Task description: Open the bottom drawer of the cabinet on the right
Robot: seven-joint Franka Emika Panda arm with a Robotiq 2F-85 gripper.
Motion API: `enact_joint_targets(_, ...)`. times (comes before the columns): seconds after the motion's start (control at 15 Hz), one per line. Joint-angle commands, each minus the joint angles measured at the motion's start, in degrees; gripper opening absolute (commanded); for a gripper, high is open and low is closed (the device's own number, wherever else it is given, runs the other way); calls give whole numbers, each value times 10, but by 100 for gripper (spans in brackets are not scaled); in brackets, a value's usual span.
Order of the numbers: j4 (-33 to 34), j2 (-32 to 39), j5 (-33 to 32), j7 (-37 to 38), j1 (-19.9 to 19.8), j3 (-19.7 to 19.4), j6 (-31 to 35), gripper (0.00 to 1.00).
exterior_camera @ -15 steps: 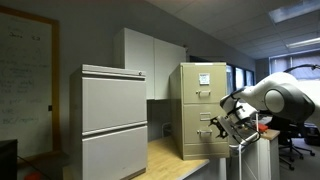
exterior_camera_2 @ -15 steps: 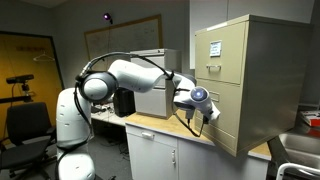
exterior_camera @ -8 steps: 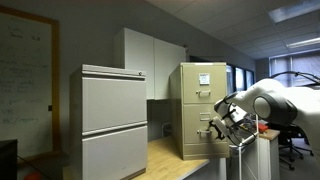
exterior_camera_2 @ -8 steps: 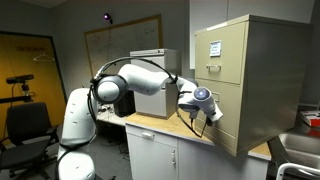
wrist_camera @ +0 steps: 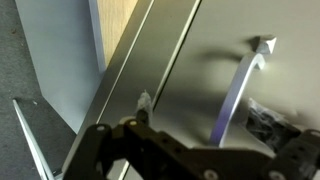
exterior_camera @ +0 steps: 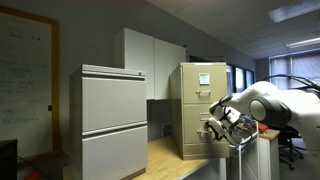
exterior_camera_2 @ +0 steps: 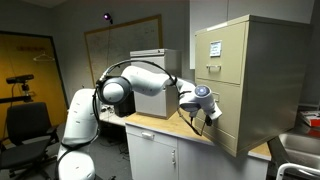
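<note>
The robot next needs to grab the bottom drawer's metal bar handle [wrist_camera: 240, 88] with its gripper. Then it can pull the drawer open.
The beige two-drawer file cabinet [exterior_camera: 203, 108] stands on a wooden counter at the right; it also shows in an exterior view [exterior_camera_2: 252, 80]. Its bottom drawer [exterior_camera: 203, 132] is closed, with a metal bar handle [wrist_camera: 240, 88]. My gripper [exterior_camera: 214, 130] is right at the bottom drawer's front, also seen in an exterior view [exterior_camera_2: 212, 113]. In the wrist view the gripper [wrist_camera: 205, 112] is open, with one finger on each side of the handle, which lies between them. I cannot tell whether the fingers touch it.
A grey lateral cabinet [exterior_camera: 113, 120] stands left of the beige one on the wooden counter [exterior_camera: 170, 160]. White wall cupboards [exterior_camera: 150, 60] hang behind. An office chair sits behind the arm. A sink edge [exterior_camera_2: 300, 150] is at the right.
The arm has moved in toward the beige cabinet, bringing the gripper closer to the bottom drawer's handle. The drawer has not moved.
</note>
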Motion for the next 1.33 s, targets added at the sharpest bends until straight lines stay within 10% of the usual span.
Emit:
enact_joint_targets(0.0,45,47,-32,45,-4,20,-12,100)
enact_joint_targets(0.07,44,55,-37,48,-4,25,-14,100)
enact_joint_targets(0.13,44,60,-41,49,-4,28,-15,75)
enact_joint_targets(0.87,-39,-43,-132,28,14,56,-30,3)
enact_joint_targets(1.27,-112,-61,-50,-72,12,103,100,1)
